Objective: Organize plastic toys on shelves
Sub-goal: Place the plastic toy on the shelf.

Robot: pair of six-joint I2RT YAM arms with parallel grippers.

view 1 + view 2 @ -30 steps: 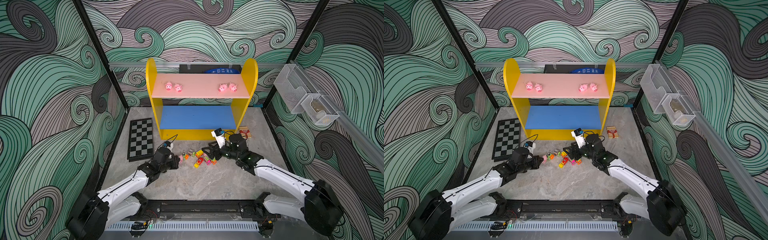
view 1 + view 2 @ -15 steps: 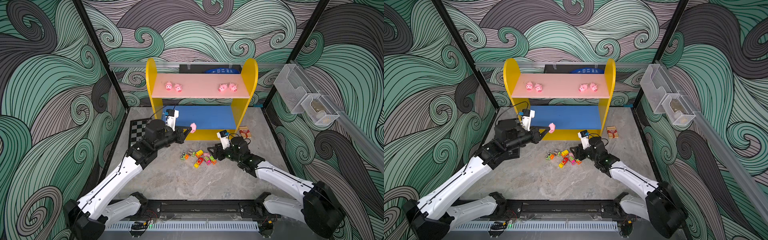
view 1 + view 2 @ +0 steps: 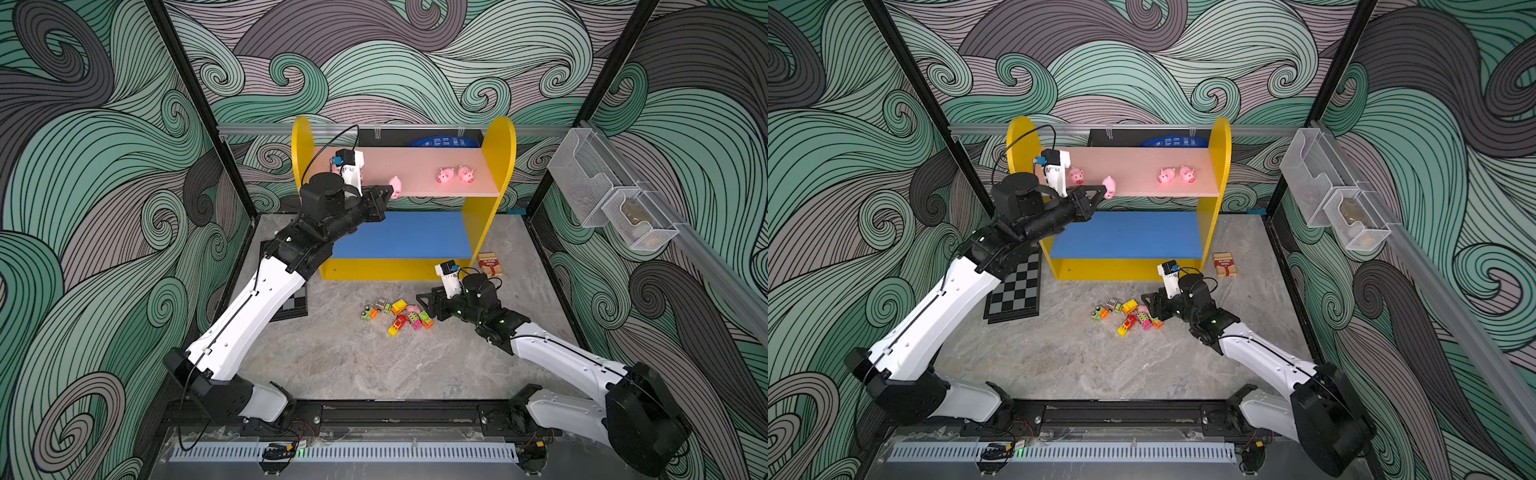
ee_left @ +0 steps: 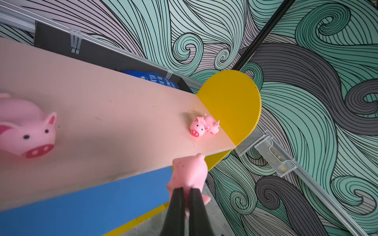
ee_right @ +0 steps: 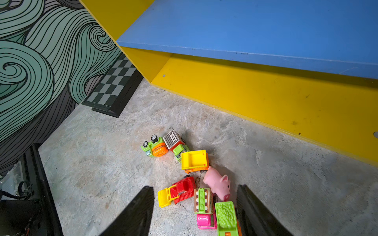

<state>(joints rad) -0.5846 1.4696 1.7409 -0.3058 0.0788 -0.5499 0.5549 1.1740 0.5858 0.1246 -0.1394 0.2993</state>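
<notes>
The pink pig still has floor below it and would now fall past the upper board's front edge. It moves over the upper board next, before my left gripper releases it.
My left gripper (image 3: 387,192) is shut on a pink pig (image 4: 189,173) and holds it at the front edge of the pale pink upper board (image 3: 415,168) of the yellow shelves (image 3: 496,166). Two pigs (image 3: 455,175) stand at that board's right end. A third pig (image 3: 1076,175) stands at its left, beside my wrist camera. The blue lower board (image 3: 403,235) is bare. My right gripper (image 5: 195,187) is open, low over a cluster of toy vehicles (image 3: 397,318) on the floor. A pig (image 5: 217,185) lies between its fingers, among the vehicles.
A grey-black checkerboard (image 3: 1017,286) lies left of the shelves, partly under my left arm. A red-and-tan card box (image 3: 489,264) sits by the shelves' right foot. Wire mesh baskets (image 3: 602,191) hang on the right wall.
My left arm has risen from the floor with the pig, up to the upper board's front edge. The right gripper drew back slightly from the vehicle cluster and stayed open.
</notes>
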